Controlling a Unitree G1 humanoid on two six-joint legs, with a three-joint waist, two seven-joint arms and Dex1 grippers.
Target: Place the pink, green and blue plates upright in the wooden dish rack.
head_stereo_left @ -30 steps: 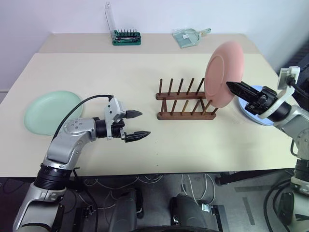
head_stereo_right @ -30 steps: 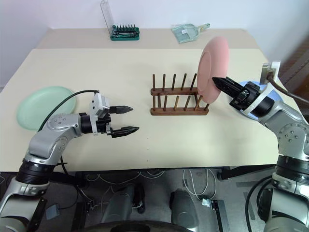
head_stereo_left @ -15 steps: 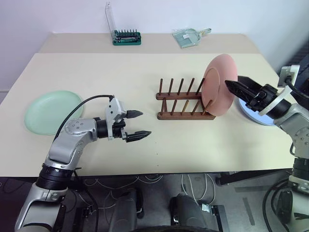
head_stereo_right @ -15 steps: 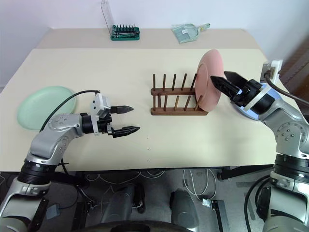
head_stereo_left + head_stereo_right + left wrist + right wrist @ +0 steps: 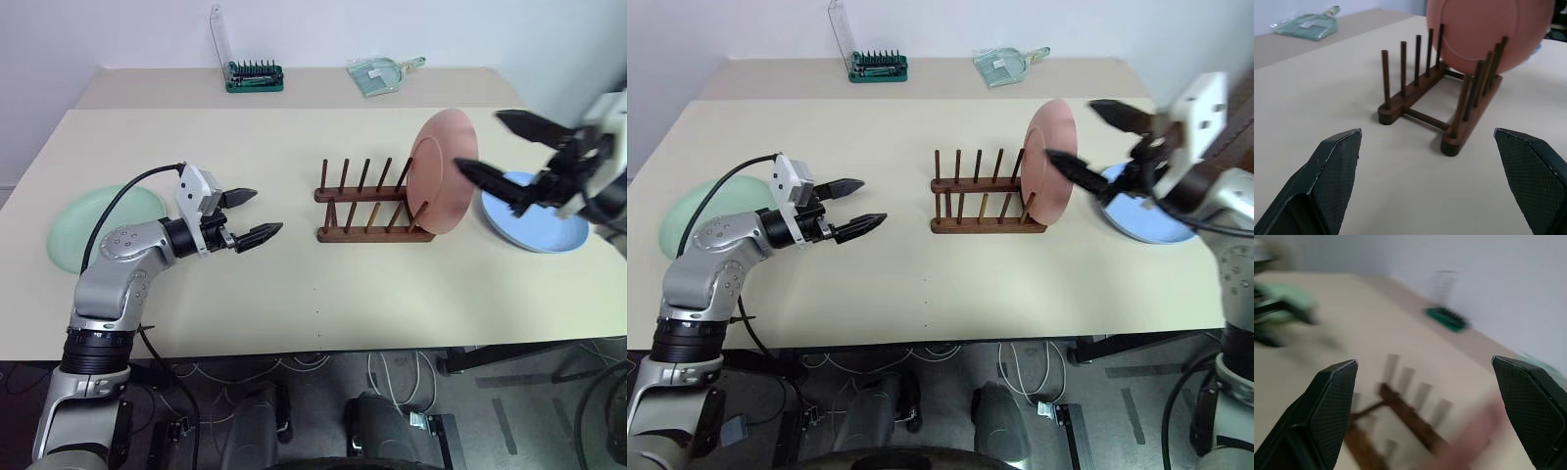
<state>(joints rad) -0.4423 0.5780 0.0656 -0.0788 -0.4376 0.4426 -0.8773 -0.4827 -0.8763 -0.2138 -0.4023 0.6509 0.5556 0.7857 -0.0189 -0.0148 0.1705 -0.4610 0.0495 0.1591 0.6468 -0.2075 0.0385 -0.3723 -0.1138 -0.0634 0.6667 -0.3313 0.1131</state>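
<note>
I should next lift the blue plate (image 5: pixel 534 223) with my right gripper by its thin raised rim (image 5: pixel 506 234), since the flat plate is wider than my open fingers.
The pink plate (image 5: pixel 439 171) stands upright between the pegs at the right end of the wooden dish rack (image 5: pixel 370 211), with nothing holding it. My right gripper (image 5: pixel 479 140) hovers open just right of and above the plate, clear of its rim. The blue plate (image 5: pixel 534 223) lies flat on the table to the right of the rack, partly behind that gripper. The green plate (image 5: pixel 78 223) lies flat at the far left, partly hidden by my left arm. My left gripper (image 5: pixel 268 211) is open and empty, pointing at the rack (image 5: pixel 1422 100) from well to its left.
A green screwdriver-bit case (image 5: pixel 256 76) with its clear lid raised and a clear dustpan-like item (image 5: pixel 382 74) sit on the far table. Bare tabletop (image 5: pixel 323 294) lies between my left gripper and the rack, up to the front edge.
My right gripper opened and let go of the pink plate, which settled upright in the rack. That gripper then rose and rolled. My left gripper shifted left and farther from the front edge.
</note>
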